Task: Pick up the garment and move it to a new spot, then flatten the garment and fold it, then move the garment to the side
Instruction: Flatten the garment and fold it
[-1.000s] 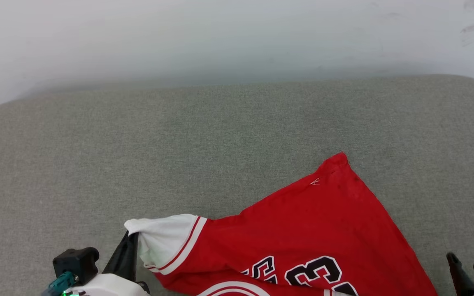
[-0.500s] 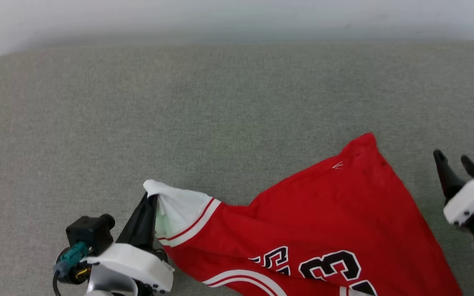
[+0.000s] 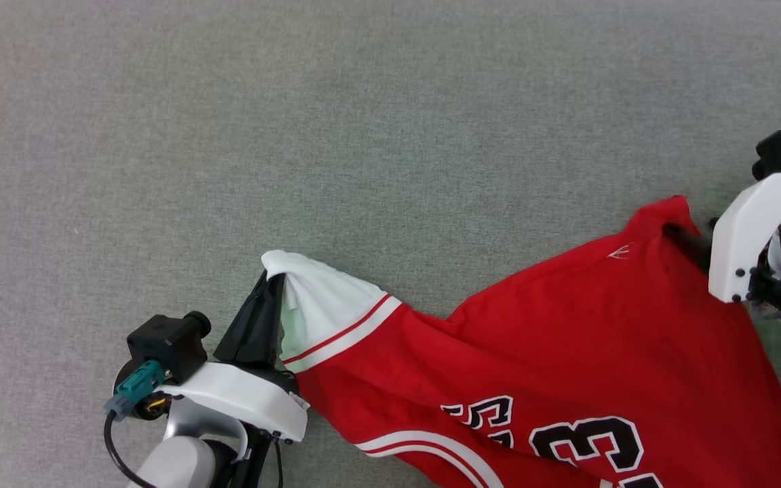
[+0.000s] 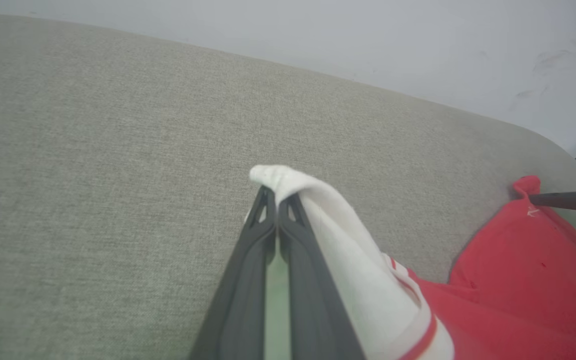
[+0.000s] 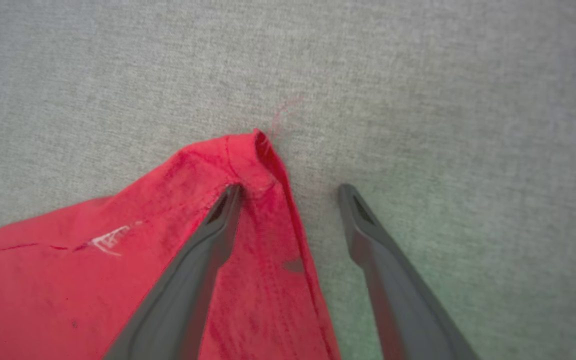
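My right gripper grabs the garment by its red hem corner (image 3: pixel 672 207) (image 5: pixel 253 156) next, to spread the garment flat for folding.
The garment (image 3: pixel 567 339), a red jersey with black white-outlined numbers, lies crumpled on the grey padded surface (image 3: pixel 363 135). Its white sleeve (image 3: pixel 326 301) is lifted in a peak, and my left gripper (image 3: pixel 270 279) is shut on the sleeve's tip. The left wrist view shows the same grip: the left gripper (image 4: pixel 275 200) is closed under the draped white sleeve (image 4: pixel 338 235). My right gripper (image 3: pixel 692 232) is at the garment's far red corner. In the right wrist view the right gripper (image 5: pixel 290 190) is open. One of its fingers (image 5: pixel 218 225) rests on the red corner (image 5: pixel 248 155), the other on bare grey cloth.
Grey cloth stretches wide to the left of and beyond the garment. A pale wall (image 4: pixel 368 40) rises behind the surface's rounded far edge. One dark finger of the right gripper (image 4: pixel 568 200) reaches in at the red corner in the left wrist view.
The head camera has tilted down, shifting the whole picture. My right gripper has come forward from the lower right to the red corner, still open. The left gripper keeps its hold on the sleeve.
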### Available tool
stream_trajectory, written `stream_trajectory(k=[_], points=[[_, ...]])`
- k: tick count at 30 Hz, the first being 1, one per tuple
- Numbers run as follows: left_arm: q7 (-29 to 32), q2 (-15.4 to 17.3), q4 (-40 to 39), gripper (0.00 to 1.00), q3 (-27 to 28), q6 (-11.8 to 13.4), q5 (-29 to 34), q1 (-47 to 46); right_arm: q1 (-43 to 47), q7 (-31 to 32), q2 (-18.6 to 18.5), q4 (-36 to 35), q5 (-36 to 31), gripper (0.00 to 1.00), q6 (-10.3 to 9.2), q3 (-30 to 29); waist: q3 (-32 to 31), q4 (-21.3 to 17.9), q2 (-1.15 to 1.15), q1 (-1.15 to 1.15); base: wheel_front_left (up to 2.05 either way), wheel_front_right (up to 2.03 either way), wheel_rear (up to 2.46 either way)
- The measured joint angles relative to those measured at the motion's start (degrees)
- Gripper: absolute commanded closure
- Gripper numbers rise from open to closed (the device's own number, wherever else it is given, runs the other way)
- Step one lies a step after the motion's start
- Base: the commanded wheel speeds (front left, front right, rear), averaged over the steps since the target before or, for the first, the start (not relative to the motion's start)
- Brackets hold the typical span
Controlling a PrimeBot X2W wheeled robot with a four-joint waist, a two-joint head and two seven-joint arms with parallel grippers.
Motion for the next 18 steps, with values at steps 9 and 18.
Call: stream_trajectory(k=[9,18], points=[[-0.6,-0.4,1.9,1.00,-0.3,-0.6,-0.2,-1.3,-3.6,6.1,-1.4,6.0,3.3,1.00,-0.11,3.8,2.2,0.9,0.00,-0.01,0.00,0.00,0.00],[-0.2,1.2,3.8,1.00,1.6,-0.4,-1.2,-2.8,-3.4,-3.0,0.8,7.7,3.0,1.00,0.01,2.1,-2.9,-0.2,0.00,-0.01,0.00,0.00,0.00]])
